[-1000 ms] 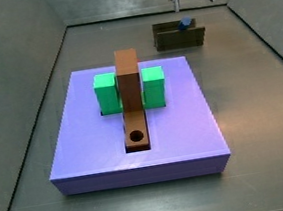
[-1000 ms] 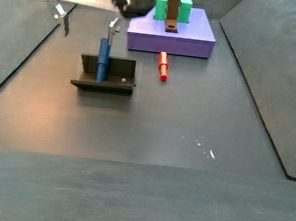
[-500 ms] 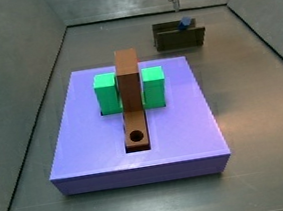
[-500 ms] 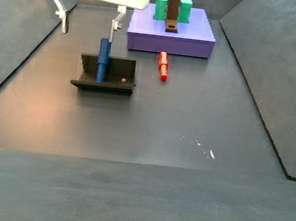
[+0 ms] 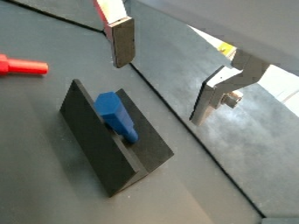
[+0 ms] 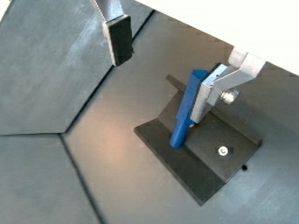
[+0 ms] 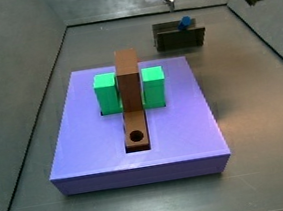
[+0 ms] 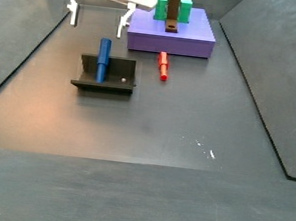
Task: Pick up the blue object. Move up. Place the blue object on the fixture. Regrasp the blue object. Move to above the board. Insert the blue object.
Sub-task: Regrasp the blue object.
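Note:
I need to grab the blue object with my gripper by its thick upper end [image 7: 185, 21] [image 5: 108, 103] next, because that end sticks up above the dark fixture, while the fixture's upright plate stands right behind the blue object's lower body.
The blue object [image 8: 102, 59] is a thin blue rod leaning upright in the dark fixture [image 8: 103, 81], seen in both side views with its tip at the blue object [image 7: 187, 22] on the fixture [image 7: 179, 38]. My gripper [image 8: 100, 12] hangs open above and a little behind it, with nothing between its fingers. In both wrist views the blue object [image 6: 184, 115] rests on the fixture [image 6: 208, 159], below the open gripper [image 6: 163, 68]. One finger [image 6: 212, 91] lines up beside the rod. The lavender board [image 7: 134, 129] carries the brown bar [image 7: 131, 97] with its round hole.
A small red peg [image 8: 163, 66] lies on the floor between the fixture and the board, and shows as a red peg [image 5: 21, 65] in a wrist view. Two green blocks [image 7: 107, 93] flank the brown bar. Grey walls enclose the floor.
The gripper has drifted slightly toward the board while its wrist turned. It stays open. The blue object has not moved on the fixture.

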